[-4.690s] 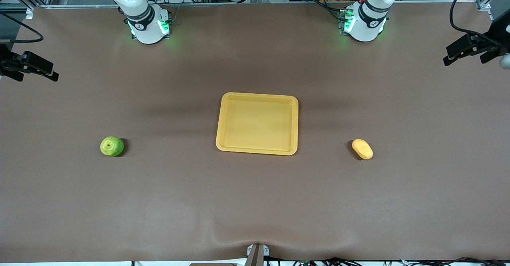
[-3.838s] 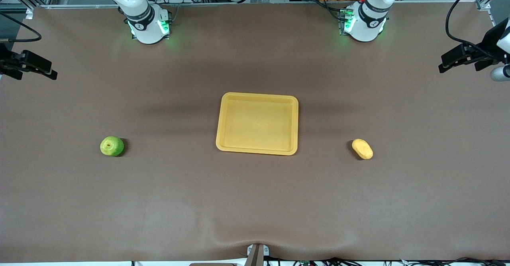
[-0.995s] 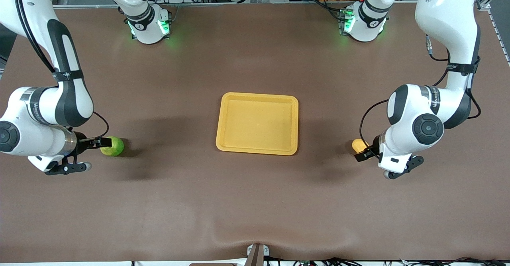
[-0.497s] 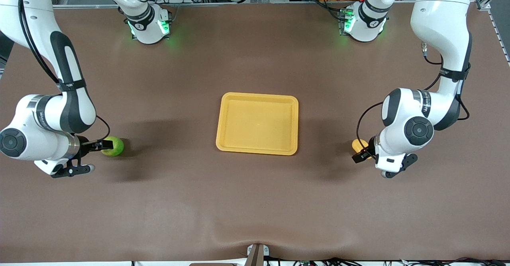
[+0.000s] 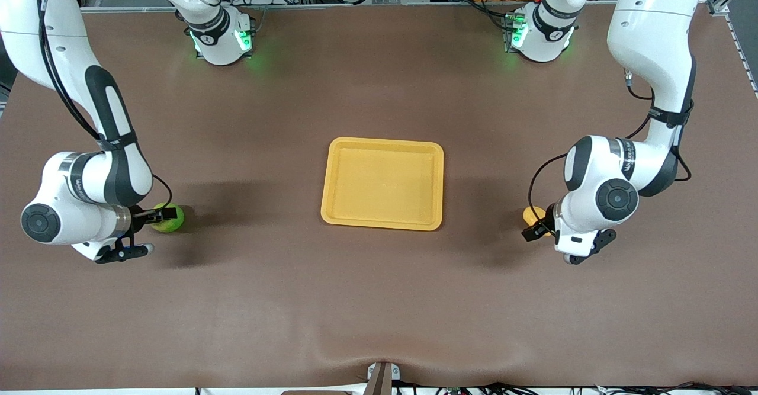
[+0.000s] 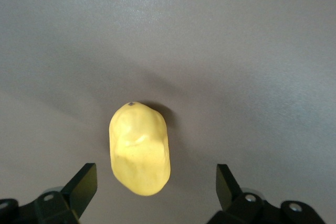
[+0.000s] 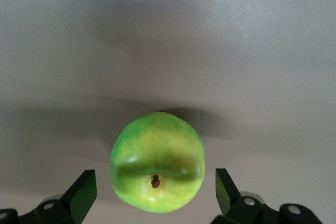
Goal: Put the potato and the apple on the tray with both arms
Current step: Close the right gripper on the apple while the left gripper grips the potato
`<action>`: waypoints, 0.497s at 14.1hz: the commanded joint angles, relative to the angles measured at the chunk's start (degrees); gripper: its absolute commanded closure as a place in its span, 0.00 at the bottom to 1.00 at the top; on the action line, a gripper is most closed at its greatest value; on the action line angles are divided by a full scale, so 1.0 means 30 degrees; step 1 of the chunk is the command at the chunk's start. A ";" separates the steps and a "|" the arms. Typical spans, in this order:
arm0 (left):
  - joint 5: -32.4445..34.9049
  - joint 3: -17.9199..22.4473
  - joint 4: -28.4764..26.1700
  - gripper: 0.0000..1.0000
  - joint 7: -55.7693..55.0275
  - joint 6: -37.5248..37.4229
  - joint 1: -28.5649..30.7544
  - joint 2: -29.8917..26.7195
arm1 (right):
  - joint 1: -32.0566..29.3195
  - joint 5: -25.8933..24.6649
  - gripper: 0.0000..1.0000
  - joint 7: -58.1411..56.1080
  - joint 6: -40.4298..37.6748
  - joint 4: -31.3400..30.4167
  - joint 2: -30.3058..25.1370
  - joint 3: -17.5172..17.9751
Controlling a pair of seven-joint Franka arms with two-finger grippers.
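My left gripper's fingers must lower before closing, being above the yellow potato (image 5: 530,214).
The yellow-orange tray (image 5: 337,214) lies at the table's middle, with nothing in it. The green apple (image 5: 168,220) lies on the table toward the right arm's end. My right gripper (image 5: 159,215) is open over it; in the right wrist view the apple (image 7: 157,162) sits between the two black fingertips (image 7: 84,192), untouched. The yellow potato (image 5: 530,214) lies toward the left arm's end, mostly hidden by the arm. My left gripper (image 5: 536,227) is open over it; in the left wrist view the potato (image 6: 139,149) lies between the spread fingertips (image 6: 224,184), its end just inside the gap.
The brown table mat (image 5: 379,300) spreads bare around the tray. The two green-lit arm bases (image 5: 220,37) stand at the table's edge farthest from the front camera. A small mount (image 5: 382,377) sits at the nearest edge.
Both arms have swung in from the table's ends and come down. In the last second the right gripper closed in on the apple and the left gripper on the potato. Neither fruit has moved.
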 commanded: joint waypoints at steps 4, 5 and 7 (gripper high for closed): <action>0.0440 0.0132 -0.0087 0.00 -0.0290 0.0466 -0.0005 0.0711 | -0.0471 -0.0048 0.00 -0.0260 0.0003 0.0080 0.0374 0.0312; 0.0441 0.0132 -0.0058 0.00 -0.0290 0.0466 0.0024 0.0857 | -0.0471 -0.0019 0.00 -0.0260 0.0061 0.0080 0.0433 0.0312; 0.0412 0.0132 -0.0029 0.00 -0.0290 0.0495 0.0111 0.0917 | -0.0500 -0.0019 0.00 -0.0260 0.0091 0.0110 0.0521 0.0341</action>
